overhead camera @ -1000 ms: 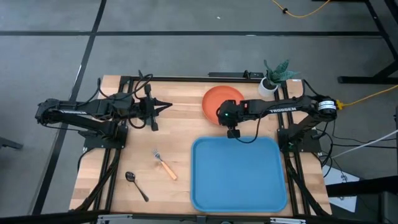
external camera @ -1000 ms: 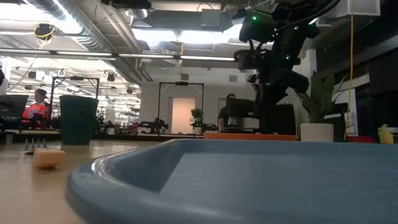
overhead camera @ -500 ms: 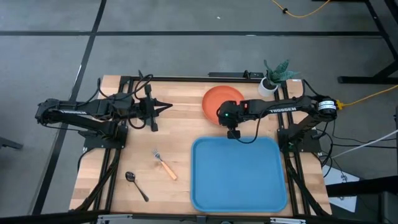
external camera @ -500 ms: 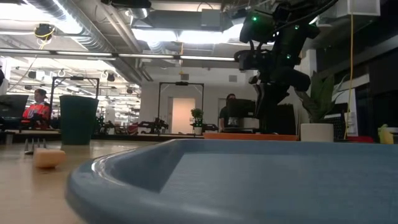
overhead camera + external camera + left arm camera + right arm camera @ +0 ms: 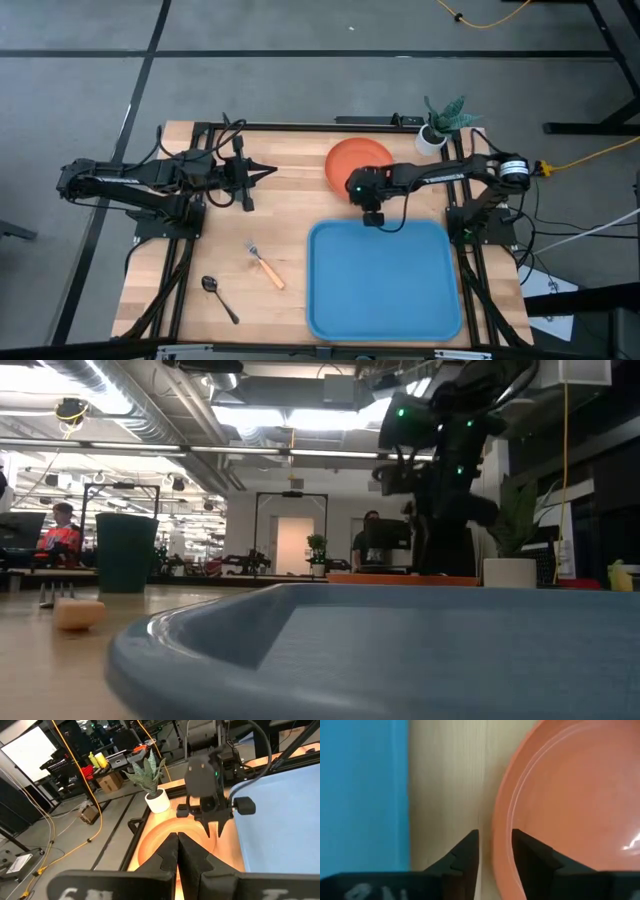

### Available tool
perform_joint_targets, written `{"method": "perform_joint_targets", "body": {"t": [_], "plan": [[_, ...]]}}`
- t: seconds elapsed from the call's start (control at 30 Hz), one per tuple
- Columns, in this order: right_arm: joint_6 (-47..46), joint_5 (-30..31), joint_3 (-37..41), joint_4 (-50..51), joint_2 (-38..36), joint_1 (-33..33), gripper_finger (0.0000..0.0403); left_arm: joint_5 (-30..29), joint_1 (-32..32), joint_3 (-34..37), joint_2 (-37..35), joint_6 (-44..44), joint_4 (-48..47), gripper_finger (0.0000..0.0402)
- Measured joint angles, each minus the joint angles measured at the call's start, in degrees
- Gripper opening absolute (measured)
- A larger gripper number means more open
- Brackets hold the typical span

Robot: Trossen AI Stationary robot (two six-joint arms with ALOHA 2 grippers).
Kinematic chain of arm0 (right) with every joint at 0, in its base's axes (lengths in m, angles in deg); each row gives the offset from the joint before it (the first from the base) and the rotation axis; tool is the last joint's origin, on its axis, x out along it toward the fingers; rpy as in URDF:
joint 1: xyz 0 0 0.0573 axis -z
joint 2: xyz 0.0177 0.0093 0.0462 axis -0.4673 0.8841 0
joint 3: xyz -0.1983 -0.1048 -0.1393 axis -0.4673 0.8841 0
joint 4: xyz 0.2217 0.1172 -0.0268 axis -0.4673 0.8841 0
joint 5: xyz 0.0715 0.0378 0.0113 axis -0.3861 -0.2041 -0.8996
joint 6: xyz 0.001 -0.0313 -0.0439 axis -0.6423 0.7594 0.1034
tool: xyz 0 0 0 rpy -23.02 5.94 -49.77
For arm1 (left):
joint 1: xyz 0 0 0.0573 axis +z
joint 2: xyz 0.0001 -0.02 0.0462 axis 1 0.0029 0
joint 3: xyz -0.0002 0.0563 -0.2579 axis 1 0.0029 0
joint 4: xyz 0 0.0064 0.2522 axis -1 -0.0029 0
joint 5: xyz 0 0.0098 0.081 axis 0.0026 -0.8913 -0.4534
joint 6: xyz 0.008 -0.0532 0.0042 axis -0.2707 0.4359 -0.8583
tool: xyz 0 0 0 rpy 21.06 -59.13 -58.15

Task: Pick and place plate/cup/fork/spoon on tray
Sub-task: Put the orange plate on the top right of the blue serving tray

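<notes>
Next, my right gripper grabs the orange plate by its raised rim to set it in the blue tray.
The orange plate [image 5: 352, 160] lies flat on the table at the far middle, just beyond the blue tray [image 5: 383, 282]. My right gripper [image 5: 495, 837] points down over the plate's near rim [image 5: 501, 845], open, with one finger inside the plate and one outside over the table. I cannot tell whether it touches the rim. My left gripper [image 5: 270, 170] is shut and empty, held level at the far left. The fork [image 5: 266, 266] and the spoon [image 5: 218, 297] lie on the table left of the tray. The teal cup [image 5: 126, 552] stands upright in the low view and is hidden in the high view.
A white pot with a green plant [image 5: 434, 136] stands at the far right corner, close to the plate. The tray's raised far rim [image 5: 375, 226] lies just on the near side of my right gripper. There is bare wood between the fork and the left arm.
My right gripper has gone down toward the plate's near rim and a little toward the table's left edge. The plate has stayed where it was.
</notes>
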Motion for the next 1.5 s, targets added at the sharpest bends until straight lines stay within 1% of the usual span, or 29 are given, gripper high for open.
{"method": "perform_joint_targets", "body": {"t": [0.2, 0.3, 0.37, 0.43, 0.5, 0.63, 0.7, 0.8, 0.9, 1.0, 1.1, 1.23, 1.37, 1.5], "plan": [[-0.3, 0.4, 0.0, -1.0, 3.4, 0.0, 0.0127, 0.0, 0.0, 0.0, 0.0, 0.0, 0.0, 0.0000], [-3.2, 0.4, 0.0, -1.6, 4.3, 0.0, 0.0125, 0.0, 0.0, 0.0, 0.0, 0.0, 0.0, 0.0000], [-5.5, 1.9, 0.0, -1.9, 4.7, 0.0, 0.0120, 0.0, 0.0, 0.0, 0.0, 0.0, 0.0, 0.0000], [-6.5, 4.3, 0.0, -1.7, 5.1, 0.0, 0.0109, 0.0, 0.0, 0.0, 0.0, 0.0, 0.0, 0.0000], [-6.7, 4.8, 0.0, -1.7, 5.4, 0.0, 0.0087, 0.0, 0.0, 0.0, 0.0, 0.0, 0.0, 0.0000], [-8.1, 6.1, 0.0, -2.6, 5.2, 0.0, 0.0020, 0.0, 0.0, 0.0, 0.0, 0.0, 0.0, 0.0000], [-8.2, 7.5, 0.0, -2.7, 4.4, -0.5, 0.0012, 0.0, 0.0, 0.0, 0.0, 0.0, 0.0, 0.0000], [-9.1, 11.5, 0.0, -2.4, 2.6, -2.5, 0.0007, 0.0, 0.0, 0.0, 0.0, 0.0, 0.0, 0.0000], [-11.4, 12.5, 0.0, -2.3, -1.4, -5.3, 0.0006, 0.0, 0.0, 0.0, 0.0, 0.0, 0.0, 0.0000], [-15.2, 13.1, 0.0, -0.8, -6.0, -8.9, 0.0006, 0.0, 0.0, 0.0, 0.0, 0.0, -0.2, 0.0000], [-19.5, 14.7, 0.0, 0.2, -10.3, -13.9, 0.0006, 0.0, 0.0, 0.0, 0.0, 0.0, -0.2, 0.0000], [-31.1, 16.2, 0.0, 1.3, -14.6, -22.6, 0.0006, 0.0, 0.0, 0.0, 0.0, 0.0, -0.2, 0.0000], [-43.7, 25.2, -0.4, 2.2, -15.7, -34.3, 0.0006, 0.0, 0.0, 0.0, 0.0, 0.0, -0.3, 0.0000], [-54.3, 33.2, -3.3, 7.1, -14.0, -44.5, 0.0006, 0.0, 0.0, 0.0, 0.0, 0.0, -0.4, 0.0000]]}}
